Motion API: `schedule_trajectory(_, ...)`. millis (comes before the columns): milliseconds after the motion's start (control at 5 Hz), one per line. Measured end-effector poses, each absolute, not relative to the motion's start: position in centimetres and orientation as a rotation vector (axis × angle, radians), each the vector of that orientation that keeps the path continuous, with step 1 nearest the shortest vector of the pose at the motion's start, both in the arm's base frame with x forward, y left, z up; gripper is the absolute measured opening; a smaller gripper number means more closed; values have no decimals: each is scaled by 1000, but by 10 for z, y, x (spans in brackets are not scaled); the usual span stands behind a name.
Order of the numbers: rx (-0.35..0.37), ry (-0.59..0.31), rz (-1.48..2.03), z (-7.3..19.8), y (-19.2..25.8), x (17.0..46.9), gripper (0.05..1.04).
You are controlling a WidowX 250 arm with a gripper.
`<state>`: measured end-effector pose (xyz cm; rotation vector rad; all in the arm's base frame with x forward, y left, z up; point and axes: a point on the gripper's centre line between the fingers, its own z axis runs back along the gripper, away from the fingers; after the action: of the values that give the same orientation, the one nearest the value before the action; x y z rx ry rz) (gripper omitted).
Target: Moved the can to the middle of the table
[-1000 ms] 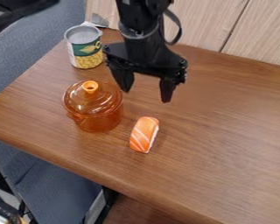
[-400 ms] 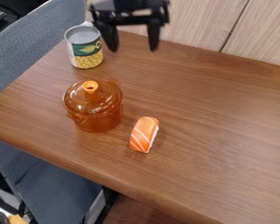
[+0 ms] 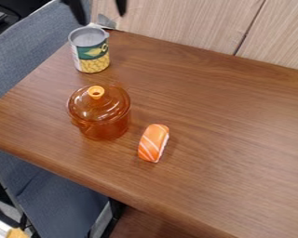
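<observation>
The can needs to go to the middle of the table, so my gripper should next push against the side of the can (image 3: 90, 50) and slide it across the tabletop.
My gripper (image 3: 100, 10) is at the top edge of the camera view, above the can, its two black fingers apart with nothing between them. Below it the can (image 3: 90, 50), silver-topped with a green and yellow label, stands upright at the table's back left corner. The brown wooden table (image 3: 232, 125) stretches to the right and toward the front.
An orange transparent pot with a lid (image 3: 100, 113) stands in front of the can. Right of the pot lies a salmon sushi piece (image 3: 153, 142). A wood-panelled wall (image 3: 182, 23) borders the back edge, and a blue-grey seat (image 3: 33, 49) the left.
The gripper has risen from above the table behind the pot and sushi, then shifted left to over the can, staying open. The can, pot and sushi have not moved.
</observation>
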<state>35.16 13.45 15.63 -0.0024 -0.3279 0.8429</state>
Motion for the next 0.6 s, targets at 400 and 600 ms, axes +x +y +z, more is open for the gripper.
schedule_trajectory(400,46,-365,1184,147,198,362,999)
schedule_trajectory(600,88,-336,1294,130,224,373,999)
